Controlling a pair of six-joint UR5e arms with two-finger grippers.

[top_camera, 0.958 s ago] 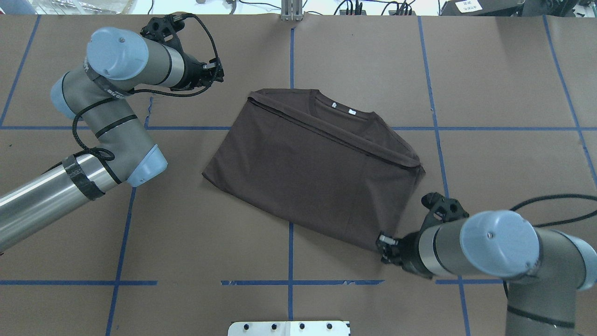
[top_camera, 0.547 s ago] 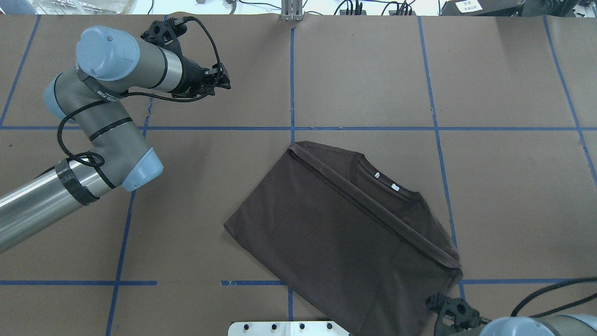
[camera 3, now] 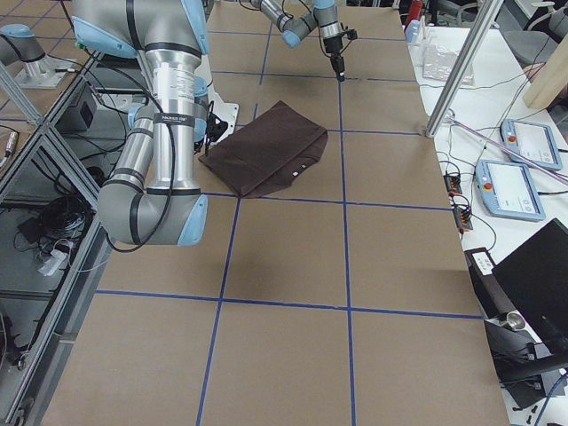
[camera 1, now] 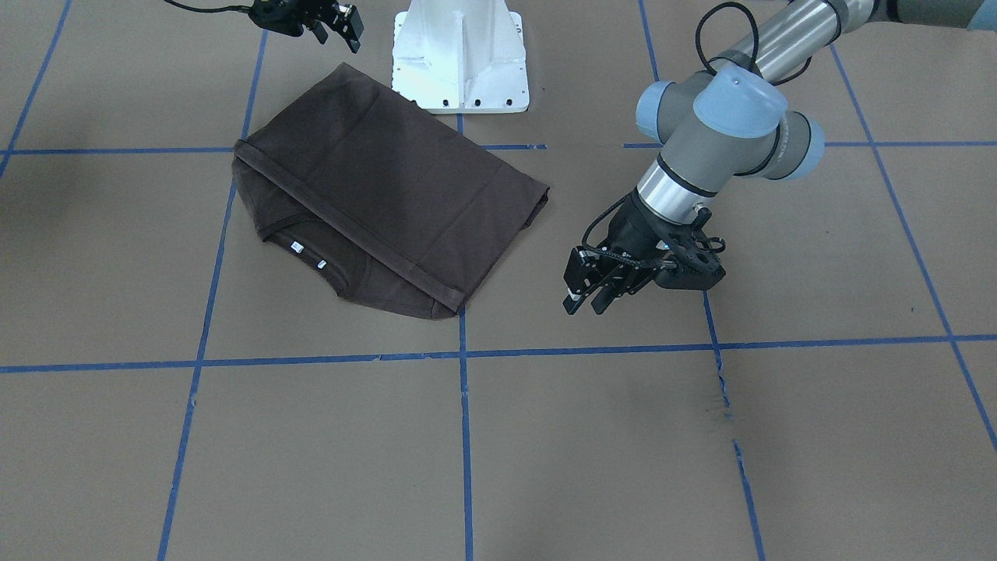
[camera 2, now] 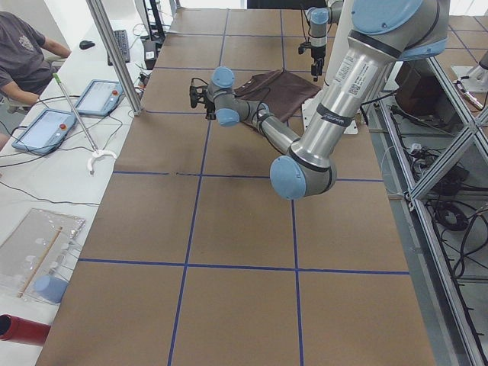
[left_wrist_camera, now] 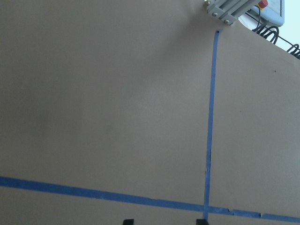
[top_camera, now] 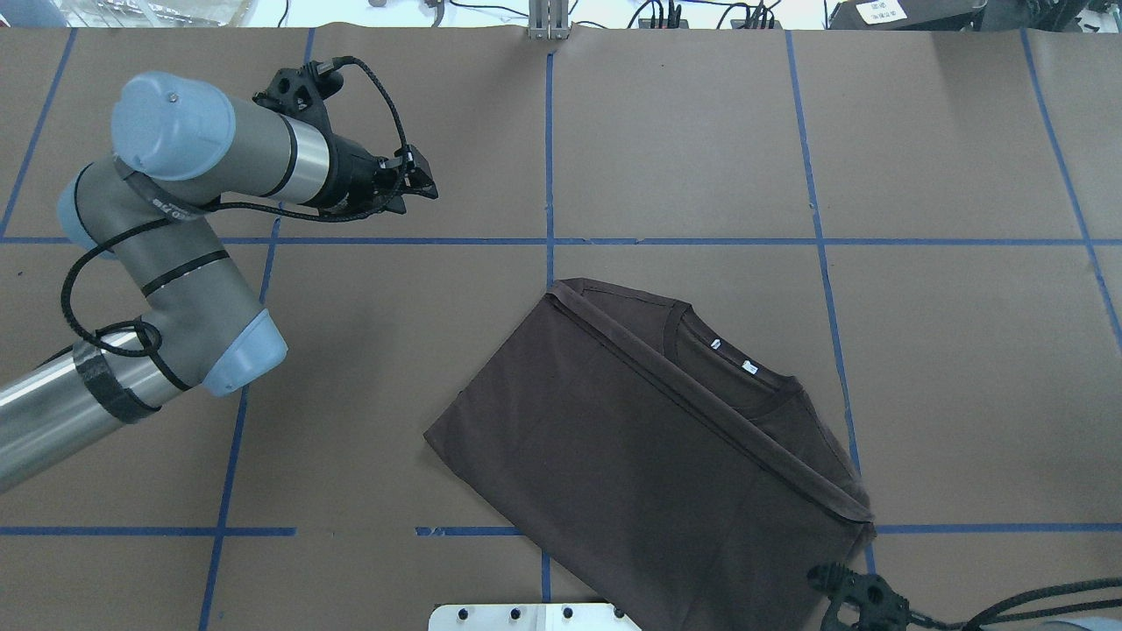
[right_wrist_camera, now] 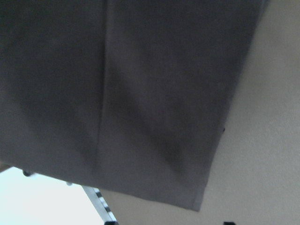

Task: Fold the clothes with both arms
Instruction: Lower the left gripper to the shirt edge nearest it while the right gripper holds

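Note:
Next, my left gripper picks up the shirt (right_wrist_camera: 117, 93) by its plain corner opposite the collar tags, to fold and arrange it.
The dark grey-brown T-shirt (top_camera: 649, 456) lies folded flat on the brown table near the robot's base, collar and white tags (top_camera: 732, 355) facing up; it also shows in the front view (camera 1: 374, 195). My right gripper (camera 1: 343, 29) hovers just off the shirt's near corner, open and empty. In the right wrist view the shirt (right_wrist_camera: 117, 93) fills the frame, with the fingertips apart at the bottom edge. In the overhead view only its camera mount shows. My left gripper (top_camera: 425, 184) is open and empty over bare table, well left of the shirt; it also shows in the front view (camera 1: 584, 300).
The white bolted pedestal (camera 1: 459, 54) stands at the table's near edge, touching the shirt's near side. Blue tape lines (top_camera: 548, 158) grid the brown table. Cables and a metal post (top_camera: 548, 17) line the far edge. An operator's desk with tablets (camera 2: 99, 95) runs along it.
The shirt has slid toward the robot's base and to the right, pulled by my right gripper, which has since let go of its corner. My left gripper has shifted slightly nearer.

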